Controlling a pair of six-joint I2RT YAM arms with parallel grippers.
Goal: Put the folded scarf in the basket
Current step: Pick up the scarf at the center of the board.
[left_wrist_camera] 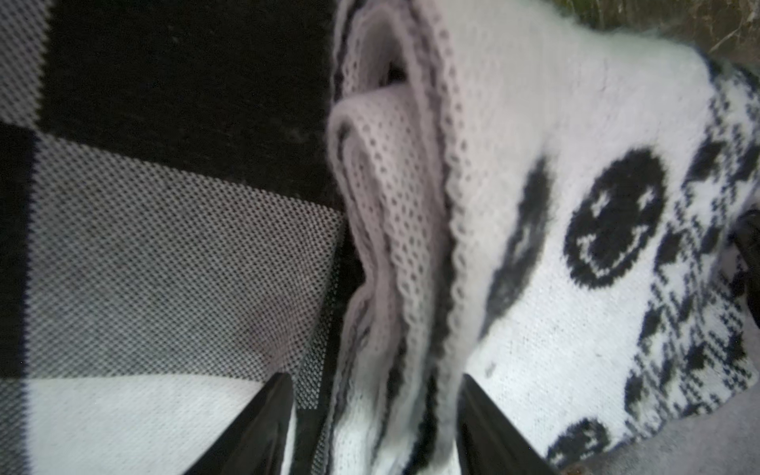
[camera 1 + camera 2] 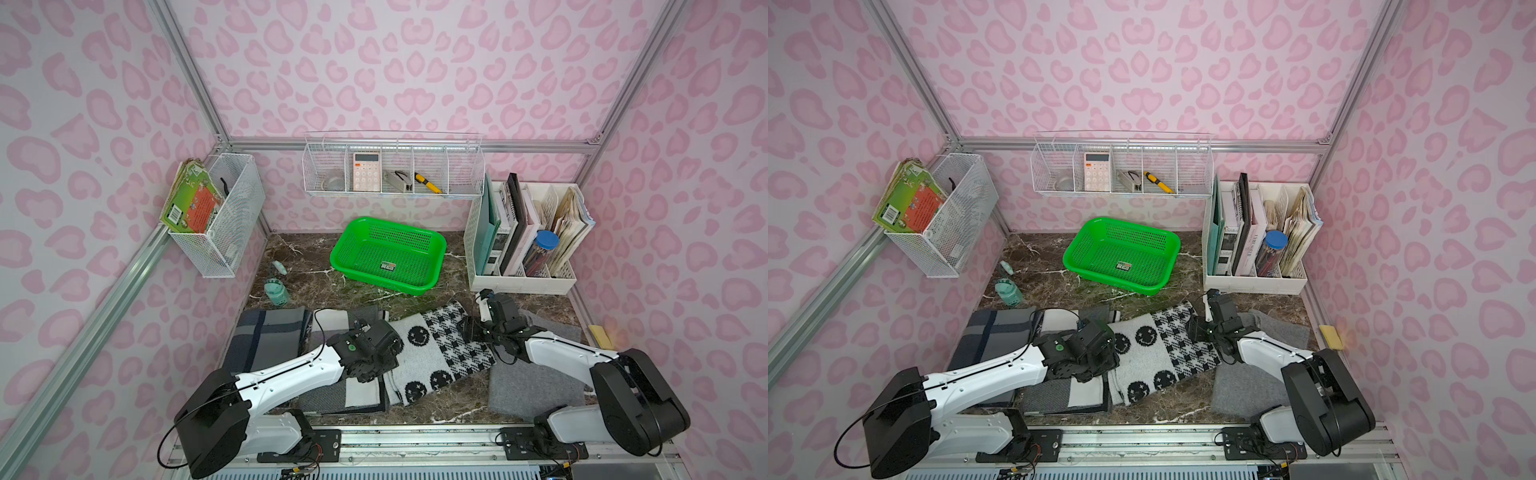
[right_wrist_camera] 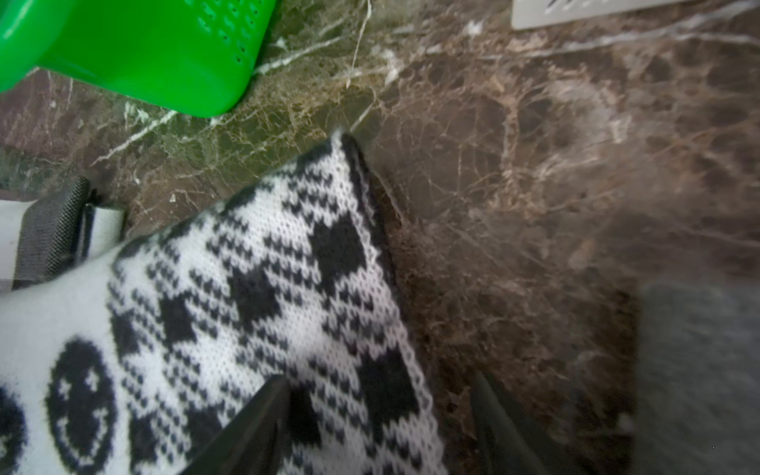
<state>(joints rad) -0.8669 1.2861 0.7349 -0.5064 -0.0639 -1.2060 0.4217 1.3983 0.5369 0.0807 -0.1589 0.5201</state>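
Next, my right gripper grabs the folded scarf's houndstooth edge (image 2: 481,336), opposite my left gripper, to lay the scarf flat in the basket (image 2: 374,249).
The folded scarf (image 2: 432,353) (image 2: 1154,353), white knit with black smiley faces and houndstooth checks, lies flat on the marble table near the front. Behind it stands the green basket (image 2: 374,249) (image 2: 1113,253), holding only a small label. My left gripper (image 1: 378,390) is open at the scarf's left side, and the stacked folded edges (image 1: 390,246) run between its fingers. My right gripper (image 3: 380,390) is open at the scarf's right end. One of its fingers is over the houndstooth part (image 3: 246,308), the other over bare table. A corner of the basket (image 3: 144,53) shows beyond.
Other folded cloths surround the scarf: a grey-navy plaid one (image 2: 266,336) at left, a grey, black and white one (image 2: 345,395) under the left arm, a plain grey one (image 2: 536,386) at right. A small teal desk lamp stands at left. A white file organiser (image 2: 523,282) stands back right.
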